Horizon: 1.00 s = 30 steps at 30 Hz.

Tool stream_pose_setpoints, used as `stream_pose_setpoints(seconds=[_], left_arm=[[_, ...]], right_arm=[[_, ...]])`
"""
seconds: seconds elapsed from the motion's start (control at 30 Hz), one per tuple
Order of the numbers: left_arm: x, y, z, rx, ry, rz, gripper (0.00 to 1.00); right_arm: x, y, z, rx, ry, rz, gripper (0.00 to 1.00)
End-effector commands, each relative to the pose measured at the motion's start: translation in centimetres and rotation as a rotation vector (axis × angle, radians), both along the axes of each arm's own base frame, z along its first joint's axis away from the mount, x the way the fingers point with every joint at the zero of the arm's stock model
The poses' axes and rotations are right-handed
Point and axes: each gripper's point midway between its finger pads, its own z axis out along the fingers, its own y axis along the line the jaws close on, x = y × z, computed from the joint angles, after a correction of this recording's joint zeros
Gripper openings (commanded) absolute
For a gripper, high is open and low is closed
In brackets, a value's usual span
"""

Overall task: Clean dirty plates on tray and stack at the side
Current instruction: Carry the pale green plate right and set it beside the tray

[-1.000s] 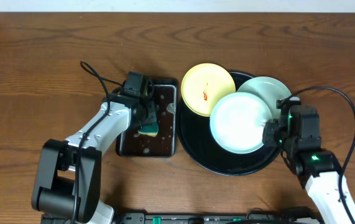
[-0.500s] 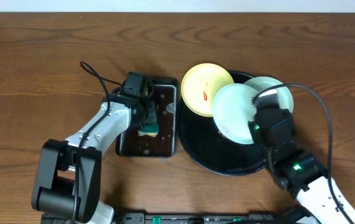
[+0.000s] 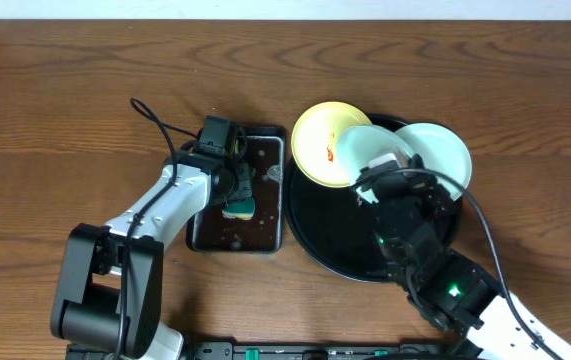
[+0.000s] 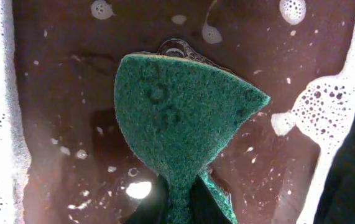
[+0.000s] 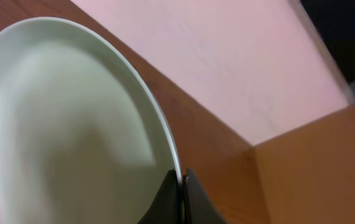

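The green sponge is above the wet, flat bottom of the rectangular tray, so it would end up inside the rectangular tray. It is time for my left gripper to open.
My right gripper is shut on the rim of a pale mint-blue plate and holds it tilted up above the round black tray; in the right wrist view the plate fills the left side, its rim pinched between the fingers. A pale yellow plate with a red smear leans on the tray's far-left rim. A second mint-blue plate lies at the tray's far right. My left gripper is shut on a green sponge over the wet rectangular tray.
The small rectangular black tray holds soapy water and foam. A black cable loops in the air along my left arm. The table's back edge and a pale wall show in the right wrist view.
My right arm has swung left and forward over the round tray, lifting the mint-blue plate and tilting it upright. The left arm and sponge have not moved.
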Motion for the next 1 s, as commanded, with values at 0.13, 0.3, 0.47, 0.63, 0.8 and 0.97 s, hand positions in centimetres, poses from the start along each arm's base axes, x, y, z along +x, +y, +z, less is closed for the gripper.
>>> stream_pose_setpoints(seconds=[0.13,0.3,0.47,0.63,0.8,0.97], left_arm=[[-0.9,0.4,-1.1,0.019,0.033,-0.012,0.08],[-0.9,0.4,-1.1,0.019,0.033,-0.012,0.08],[-0.9,0.4,-1.1,0.019,0.033,-0.012,0.08],[-0.9,0.4,-1.1,0.019,0.033,-0.012,0.1],[-0.9,0.5,-1.1,0.019,0.034,-0.012,0.43],[-1.2,0.5,-1.1,0.021,0.044,-0.012,0.57]], right_arm=[[0.0,0.5,1.8,-0.148,-0.023,0.03,0.01],[0.0,0.4,1.9,-0.151,-0.027,0.024,0.01],[0.4,0.0,1.7,-0.078,-0.036,-0.016,0.01],[1.3,-2.6,1.2,0.11,-0.07,-0.157,0.01],[2.0,-6.2,-0.5,0.37,-0.088,-0.327,0.01],[2.0,-9.8,-4.4,0.643,0.01,-0.482,0.01]])
